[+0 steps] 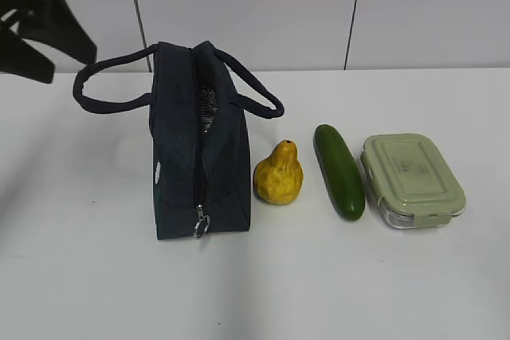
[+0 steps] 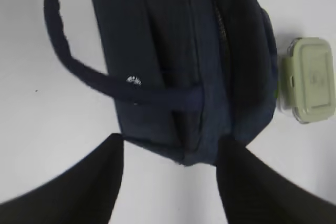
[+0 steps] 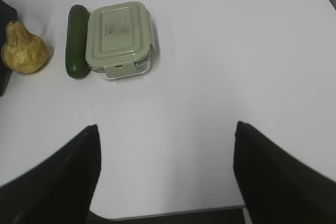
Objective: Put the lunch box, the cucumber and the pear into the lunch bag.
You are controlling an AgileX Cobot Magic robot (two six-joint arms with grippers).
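Note:
The lunch bag's fabric hangs slack around the partly open zipper (image 1: 207, 107). So my left gripper pinches the bag by its top zipper edge (image 1: 191, 77) next.
The navy lunch bag (image 1: 195, 145) stands left of centre, its top zipper partly open near the handles, ring pull (image 1: 201, 227) at the front. To its right lie the yellow pear (image 1: 278, 174), the dark green cucumber (image 1: 339, 170) and the lunch box (image 1: 412, 179) with its sage-green lid. My left gripper (image 2: 169, 145) is open and empty, above the bag (image 2: 184, 66); it shows dark at the exterior view's top left (image 1: 36, 17). My right gripper (image 3: 165, 132) is open and empty over bare table, short of the lunch box (image 3: 119, 38), cucumber (image 3: 76, 40) and pear (image 3: 22, 51).
The white table (image 1: 358, 276) meets a white panelled wall behind. The table's near edge (image 3: 168, 214) shows under the right gripper. The lunch box also shows in the left wrist view (image 2: 311, 80), beyond the bag.

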